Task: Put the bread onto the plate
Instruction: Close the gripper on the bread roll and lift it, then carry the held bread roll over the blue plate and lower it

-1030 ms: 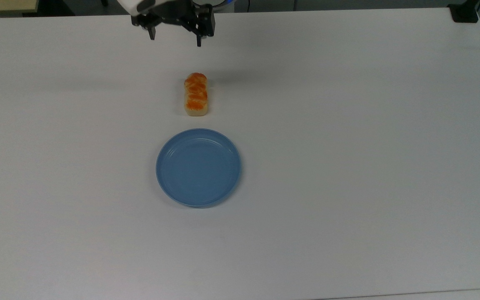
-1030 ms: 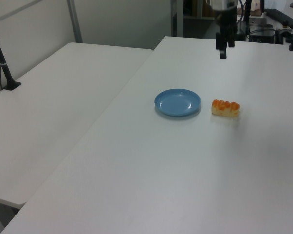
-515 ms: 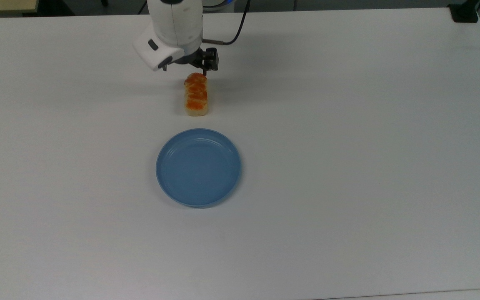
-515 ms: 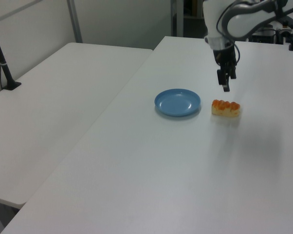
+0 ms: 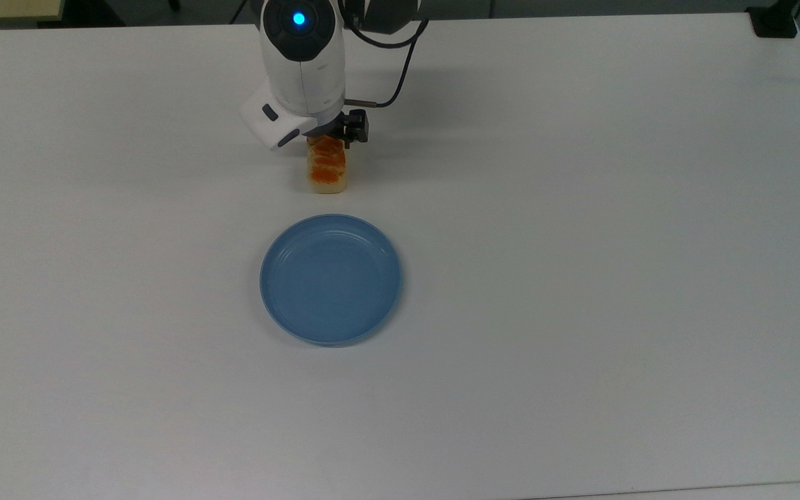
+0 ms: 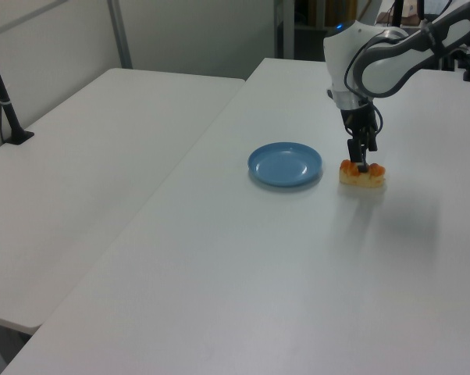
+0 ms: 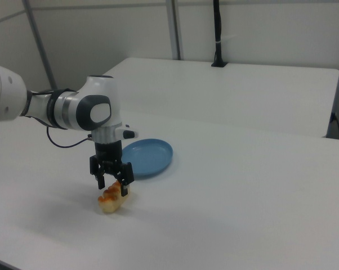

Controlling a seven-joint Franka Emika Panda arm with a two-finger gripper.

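Note:
My gripper grabs the orange-topped loaf across its width near the middle next, to set the bread onto the blue plate [image 6: 285,164].
The bread [image 5: 328,171] lies on the white table, its far end under my arm's white wrist in the top view. It also shows as an orange-topped loaf [image 7: 113,199] in the right view. My gripper [image 7: 113,185] is open and low over it, one dark finger on each side of the loaf's top. In the left view the gripper [image 6: 361,166] points straight down onto the bread [image 6: 364,176]. The blue plate [image 5: 330,279] sits empty a short gap nearer the top view's bottom, and it lies to the left view's left of the loaf as plate [image 6: 285,164].
A black clamp [image 5: 774,21] sits at the table's far right corner in the top view. A second white table [image 6: 87,141] with a black post [image 6: 2,94] adjoins in the left view. White tabletop spreads around the plate and loaf.
The arm has come almost straight down. The gripper, earlier high and away from the bread, now straddles the loaf. Bread and plate have not moved.

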